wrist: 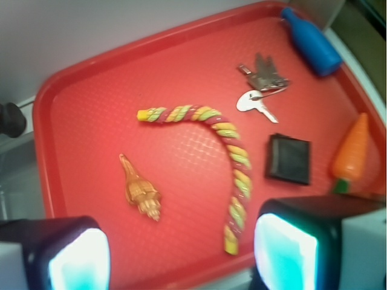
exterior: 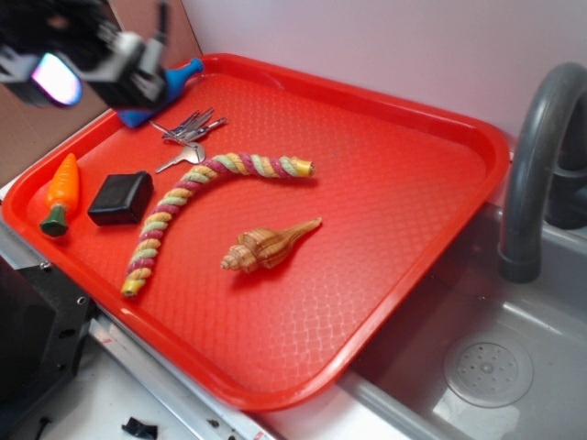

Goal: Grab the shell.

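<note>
The shell tapers into a long thin tail (exterior: 304, 230), and most of its bulk is in its wide body (exterior: 262, 247), so my gripper next needs to grip the body to grab the shell.
The tan-and-brown striped shell (exterior: 267, 245) lies flat near the middle of the red tray (exterior: 404, 220), its pointed tail toward the back right. In the wrist view the shell (wrist: 140, 191) lies left of centre, well ahead of the fingers. My gripper (exterior: 87, 69) hovers high over the tray's far left corner, blurred, far from the shell. In the wrist view my gripper (wrist: 181, 257) is open and empty, its two pads wide apart with bare tray between them.
On the tray lie a twisted multicoloured rope (exterior: 197, 197), a black square block (exterior: 120, 198), an orange toy carrot (exterior: 60, 191), a bunch of keys (exterior: 186, 137) and a blue bottle (exterior: 174, 87). A grey sink (exterior: 486, 367) with a faucet (exterior: 537, 165) is at right.
</note>
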{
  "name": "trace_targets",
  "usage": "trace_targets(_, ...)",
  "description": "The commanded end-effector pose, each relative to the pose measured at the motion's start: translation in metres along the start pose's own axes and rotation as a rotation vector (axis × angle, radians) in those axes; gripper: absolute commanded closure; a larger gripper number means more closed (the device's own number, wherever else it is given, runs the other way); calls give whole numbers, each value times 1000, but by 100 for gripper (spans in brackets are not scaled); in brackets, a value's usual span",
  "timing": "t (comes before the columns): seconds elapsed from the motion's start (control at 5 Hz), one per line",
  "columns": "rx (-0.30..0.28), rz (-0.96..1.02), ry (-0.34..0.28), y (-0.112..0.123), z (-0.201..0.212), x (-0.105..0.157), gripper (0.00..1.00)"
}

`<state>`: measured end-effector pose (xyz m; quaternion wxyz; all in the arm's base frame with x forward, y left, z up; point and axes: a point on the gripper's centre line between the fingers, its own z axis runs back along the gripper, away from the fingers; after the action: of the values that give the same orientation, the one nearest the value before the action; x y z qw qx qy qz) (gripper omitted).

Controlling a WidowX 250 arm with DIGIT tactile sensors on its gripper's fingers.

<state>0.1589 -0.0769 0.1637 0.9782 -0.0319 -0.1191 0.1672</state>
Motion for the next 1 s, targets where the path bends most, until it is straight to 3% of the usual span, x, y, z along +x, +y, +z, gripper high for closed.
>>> trace_targets(0.0, -9, -76, 52, -33, -66, 8, 0)
trace_targets(0.4, 57, -191, 137, -33, -130, -3, 0)
trace_targets(0.8, 45, -248, 184, -36, -147, -14, 0)
